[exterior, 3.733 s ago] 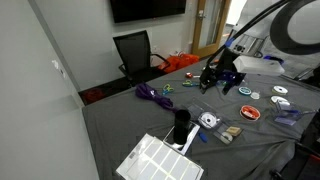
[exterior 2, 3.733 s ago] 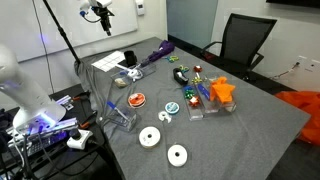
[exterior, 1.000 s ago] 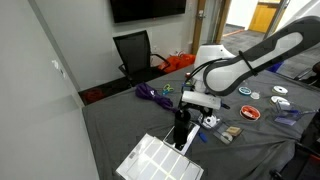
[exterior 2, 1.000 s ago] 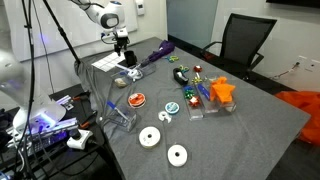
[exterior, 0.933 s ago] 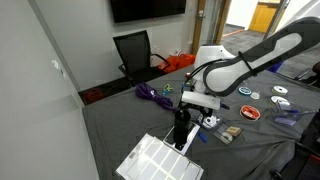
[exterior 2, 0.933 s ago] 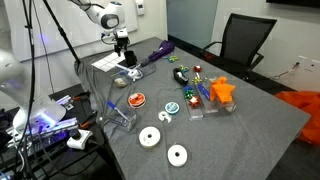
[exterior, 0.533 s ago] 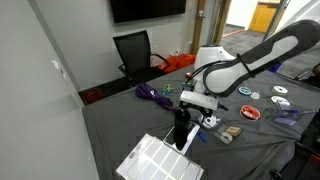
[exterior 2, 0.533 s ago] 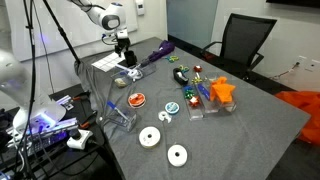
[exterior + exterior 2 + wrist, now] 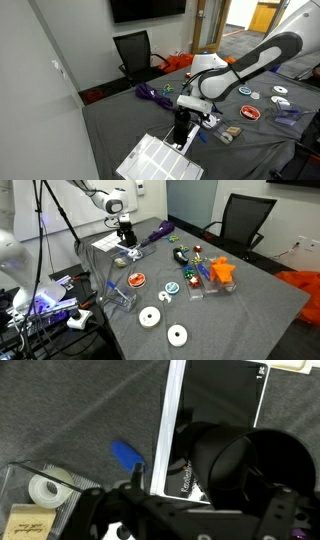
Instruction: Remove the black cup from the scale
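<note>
The cup's side lies between both spread fingers, one past the cup's rim in its opening, so it is time to close on the black cup's side (image 9: 182, 115) (image 9: 229, 474).
The black cup (image 9: 181, 130) stands upright on the scale, a thin dark slab with white edges. My gripper (image 9: 186, 113) hangs straight over the cup's top, its fingers down on either side of the near rim. In the wrist view only the cup's near wall is between the dark fingers (image 9: 213, 512), which look spread, and the scale's glossy top (image 9: 215, 395) and white edge lie beneath it. In both exterior views the gripper (image 9: 127, 235) is at the cup's top rim and leaves most of the cup (image 9: 129, 246) in sight.
A white ribbed panel (image 9: 152, 161) lies beside the scale. A purple cord bundle (image 9: 151, 94), a small blue object (image 9: 127, 456), a clear box with tape (image 9: 38, 497), white discs (image 9: 150, 317) and an orange toy (image 9: 222, 271) lie on the grey cloth.
The arm has come down from well above to the cup, and over the last second it has sunk slightly lower onto it. The cup has not moved.
</note>
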Tool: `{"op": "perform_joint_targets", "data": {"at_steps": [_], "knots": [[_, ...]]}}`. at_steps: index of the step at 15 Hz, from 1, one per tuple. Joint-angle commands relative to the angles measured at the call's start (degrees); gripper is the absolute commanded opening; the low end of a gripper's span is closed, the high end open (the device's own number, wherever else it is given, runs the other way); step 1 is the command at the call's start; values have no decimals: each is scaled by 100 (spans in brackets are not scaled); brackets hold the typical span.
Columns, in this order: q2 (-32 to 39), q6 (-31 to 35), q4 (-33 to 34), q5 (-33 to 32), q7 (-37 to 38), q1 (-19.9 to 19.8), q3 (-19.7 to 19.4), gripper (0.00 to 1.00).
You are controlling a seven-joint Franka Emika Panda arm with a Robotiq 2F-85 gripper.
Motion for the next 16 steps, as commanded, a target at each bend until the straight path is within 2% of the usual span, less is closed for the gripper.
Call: {"op": "perform_joint_targets", "data": {"at_steps": [1, 10, 12, 16], "knots": [[220, -124, 273, -80, 114, 95, -96, 68], [311, -11, 332, -85, 44, 105, -95, 3], [282, 32, 310, -83, 6, 101, -82, 0], [227, 100, 260, -89, -50, 98, -67, 2]]}}
